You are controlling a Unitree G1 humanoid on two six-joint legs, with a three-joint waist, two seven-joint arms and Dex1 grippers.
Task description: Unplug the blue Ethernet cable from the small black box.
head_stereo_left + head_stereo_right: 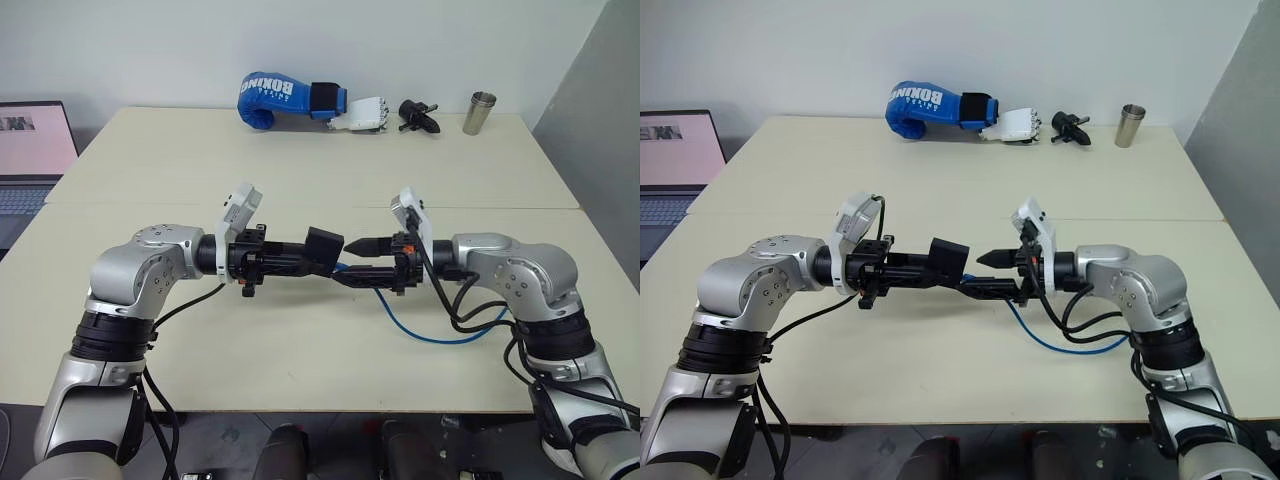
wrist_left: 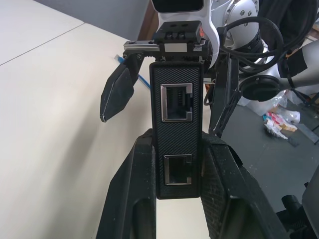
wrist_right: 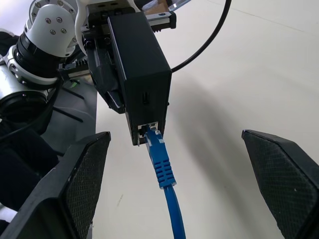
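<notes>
Next, the right gripper grabs the blue Ethernet cable by its plug (image 1: 341, 268), to unplug the cable from the small black box (image 1: 323, 245).
My left gripper (image 1: 312, 258) is shut on the small black box (image 1: 323, 245) and holds it above the table, pointing toward my right arm. The left wrist view shows the box (image 2: 178, 124) clamped between both fingers (image 2: 134, 189), with two empty ports facing the camera. The blue Ethernet cable (image 3: 162, 164) is plugged into a port on the box's edge (image 3: 142, 74), then hangs down and loops across the table (image 1: 420, 335). My right gripper (image 1: 355, 262) faces the box, open. Its fingers (image 3: 84, 174) stand wide on either side of the plug, apart from it.
Along the cream table's (image 1: 300, 170) far edge lie a blue boxing glove (image 1: 270, 100), a white robotic hand (image 1: 360, 115), a small black object (image 1: 418, 117) and a metal cup (image 1: 480, 112). An open laptop (image 1: 30, 150) stands off the left side.
</notes>
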